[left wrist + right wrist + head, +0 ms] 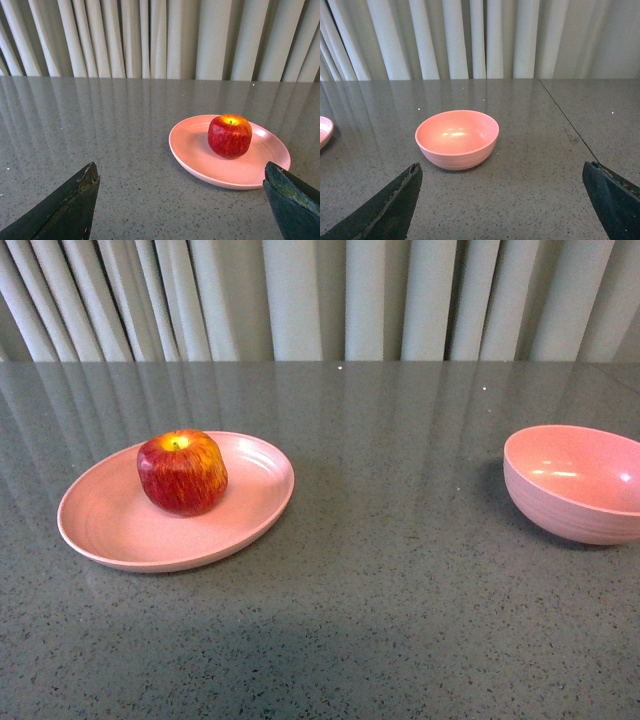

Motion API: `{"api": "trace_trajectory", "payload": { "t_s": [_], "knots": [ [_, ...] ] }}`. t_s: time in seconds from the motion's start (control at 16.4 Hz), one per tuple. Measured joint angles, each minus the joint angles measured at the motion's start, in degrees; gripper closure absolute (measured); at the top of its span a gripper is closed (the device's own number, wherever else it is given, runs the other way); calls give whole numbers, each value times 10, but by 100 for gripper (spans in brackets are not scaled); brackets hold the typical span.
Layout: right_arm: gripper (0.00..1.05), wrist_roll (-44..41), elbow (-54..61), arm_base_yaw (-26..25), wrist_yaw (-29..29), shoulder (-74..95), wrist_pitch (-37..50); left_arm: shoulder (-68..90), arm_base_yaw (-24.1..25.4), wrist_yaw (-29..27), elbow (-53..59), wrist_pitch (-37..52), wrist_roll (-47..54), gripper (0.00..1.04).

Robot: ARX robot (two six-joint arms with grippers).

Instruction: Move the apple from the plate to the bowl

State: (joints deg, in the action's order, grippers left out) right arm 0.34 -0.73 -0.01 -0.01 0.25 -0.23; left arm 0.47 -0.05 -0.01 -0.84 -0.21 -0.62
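The pink bowl should go beside the plate for the apple. I should next grab the bowl by its rim (497, 130) with my right gripper to set it there.
The red apple (182, 472) with yellow streaks sits upright on the shallow pink plate (110, 525) at the left of the table. The deep pink bowl (575, 483) stands empty at the right edge. Neither arm shows in the front view. In the left wrist view my left gripper (182, 172) is open and empty, short of the plate (200, 155), with the apple (229, 136) beyond it. In the right wrist view my right gripper (502, 172) is open and empty, short of the bowl (457, 139).
The grey speckled table (400, 590) runs back to pale pleated curtains (320, 295). A seam in the tabletop (565, 117) runs past the bowl in the right wrist view. A sliver of the plate's rim (324, 131) shows at that view's edge.
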Motion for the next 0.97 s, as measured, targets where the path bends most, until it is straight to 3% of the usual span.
{"api": "trace_trajectory", "payload": {
  "t_s": [0.3, 0.43, 0.49, 0.61, 0.79, 0.97],
  "knots": [
    [7, 0, 0, 0, 0, 0, 0, 0, 0, 0, 0, 0, 0, 7],
    [7, 39, -14, 17, 63, 30, -44, 0, 0, 0, 0, 0, 0, 7],
    [7, 66, -26, 8, 75, 75, -24, 0, 0, 0, 0, 0, 0, 7],
    [7, 93, -85, -50, 38, 185, 93, 0, 0, 0, 0, 0, 0, 7],
    [7, 73, -209, -60, -16, 430, 246, 0, 0, 0, 0, 0, 0, 7],
    [7, 51, -391, -49, -33, 690, 194, 0, 0, 0, 0, 0, 0, 7]
  ]
}}
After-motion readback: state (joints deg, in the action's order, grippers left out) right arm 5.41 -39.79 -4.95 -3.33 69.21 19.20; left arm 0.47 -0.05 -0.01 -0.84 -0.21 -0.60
